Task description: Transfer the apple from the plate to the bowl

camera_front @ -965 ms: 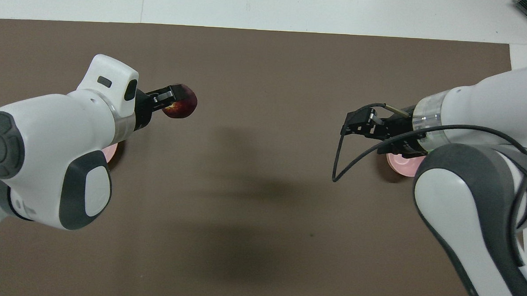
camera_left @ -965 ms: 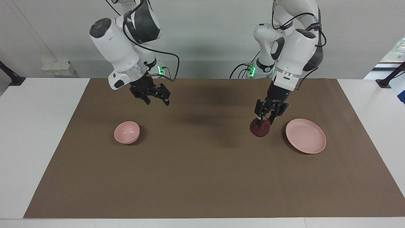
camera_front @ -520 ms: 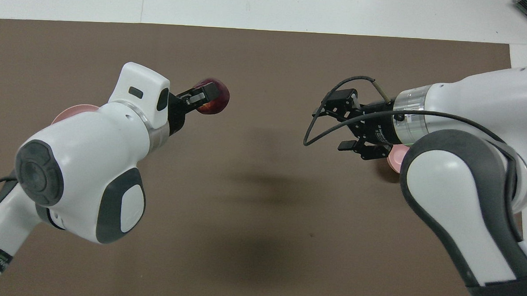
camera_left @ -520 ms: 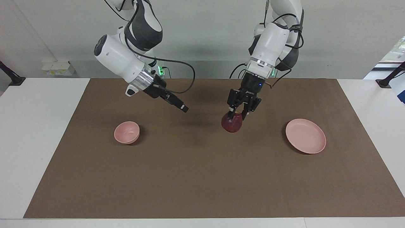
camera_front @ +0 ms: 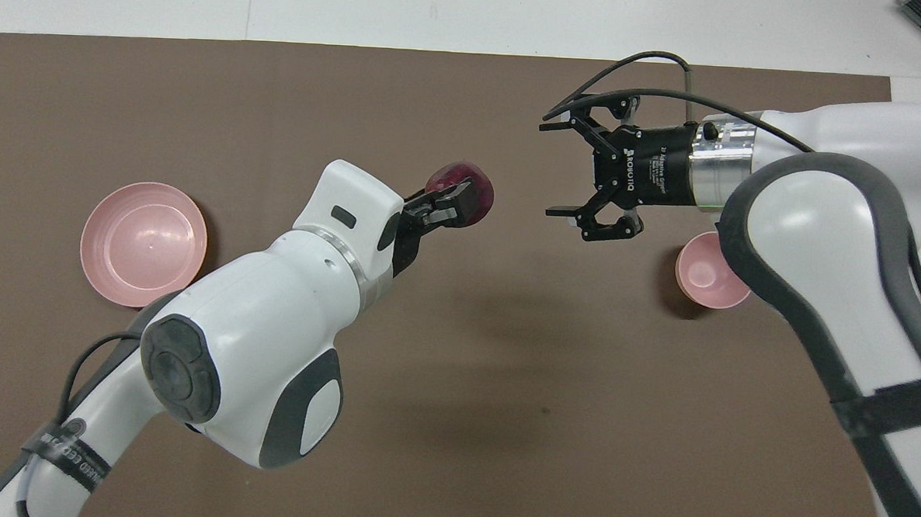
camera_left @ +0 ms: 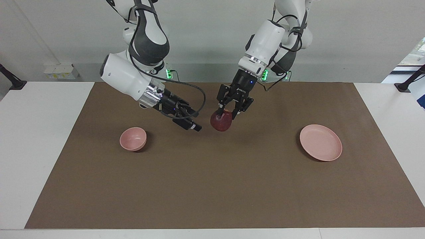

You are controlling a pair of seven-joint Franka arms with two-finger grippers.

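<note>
It isn't time to close yet: the dark red apple (camera_front: 465, 186) is still beyond the tips of my right gripper's fingers, so they would miss the apple if they closed now. My right gripper should move about 3 cm toward the apple and lower about 1 cm first.
My left gripper (camera_left: 226, 115) is shut on the dark red apple (camera_left: 221, 122) and holds it in the air over the middle of the brown mat. The apple also shows in the overhead view (camera_front: 456, 174), in the left gripper (camera_front: 452, 204). My right gripper (camera_left: 196, 122) is open and empty, raised beside the apple with its jaws turned toward it and a small gap between them; it also shows in the overhead view (camera_front: 551, 169). The flat pink plate (camera_left: 320, 142) (camera_front: 143, 233) lies bare toward the left arm's end. The small pink bowl (camera_left: 132, 138) (camera_front: 708, 273) stands toward the right arm's end.
A brown mat (camera_left: 212, 186) covers most of the white table (camera_left: 40, 132). A loose black cable (camera_left: 199, 94) loops from the right wrist.
The left gripper has carried the apple away from the plate toward the middle of the mat. The right gripper has swung toward the middle to meet it.
</note>
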